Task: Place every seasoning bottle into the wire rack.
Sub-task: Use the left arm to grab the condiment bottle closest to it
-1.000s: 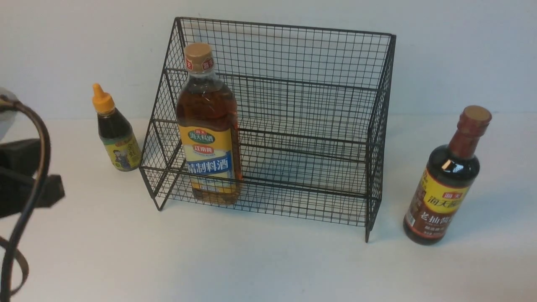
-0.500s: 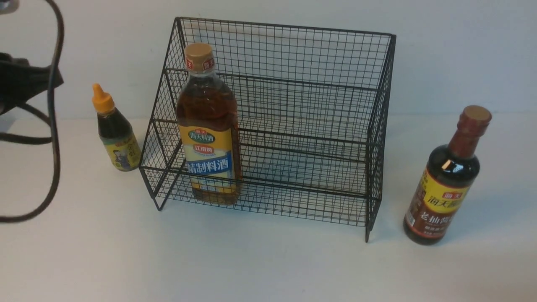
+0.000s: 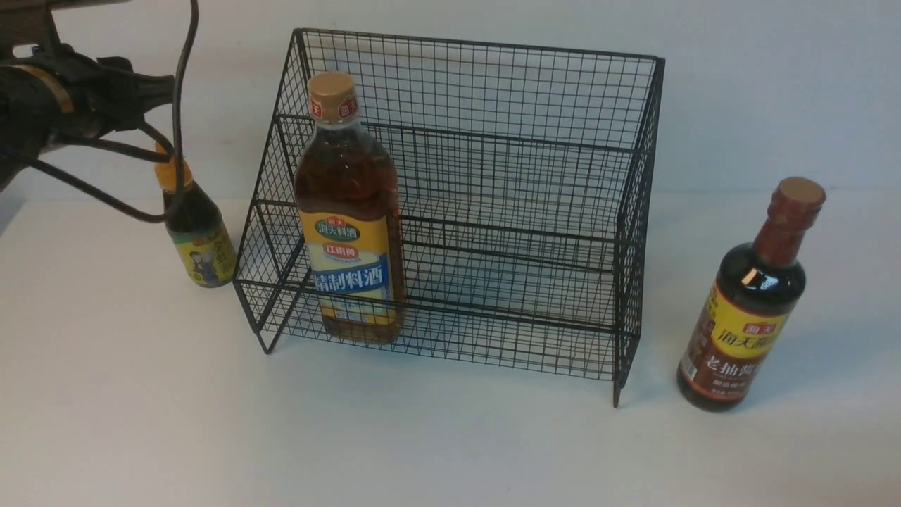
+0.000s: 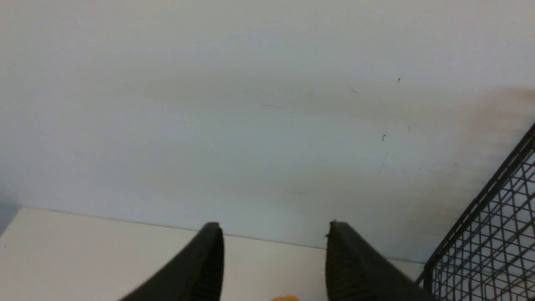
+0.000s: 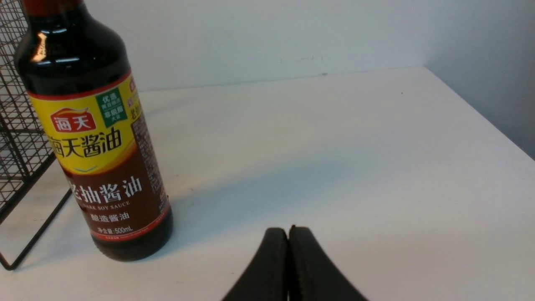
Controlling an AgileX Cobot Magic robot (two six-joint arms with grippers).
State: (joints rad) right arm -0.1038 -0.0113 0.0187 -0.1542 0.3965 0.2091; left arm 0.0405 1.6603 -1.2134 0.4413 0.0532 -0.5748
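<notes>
The rack's side mesh (image 3: 261,245) is tight beside the labelled base of the small squeeze bottle, so my left gripper needs to grab the bottle by its dark upper part (image 3: 191,205) next.
The black wire rack (image 3: 493,211) stands mid-table. The large amber bottle (image 3: 348,211) is upright on its lowest tier at the left end. The small orange-nozzled squeeze bottle (image 3: 200,239) stands on the table just left of the rack. My left gripper (image 3: 158,90) hovers above it, open and empty (image 4: 273,228), with the orange nozzle tip (image 4: 285,298) just below the fingers. The tall dark brown-capped bottle (image 3: 750,303) stands on the table right of the rack. My right gripper (image 5: 288,229) is shut and empty, low over the table beside that bottle (image 5: 96,138).
A white wall runs close behind the rack. The left arm's cables (image 3: 176,141) hang in front of the small bottle's neck. The rack's side mesh (image 4: 489,251) is close to the left gripper. A side wall (image 5: 493,62) bounds the table beyond the right gripper.
My left arm has moved forward over the table and to the right, sinking a little, ending above the small squeeze bottle. The bottles and rack have not moved.
</notes>
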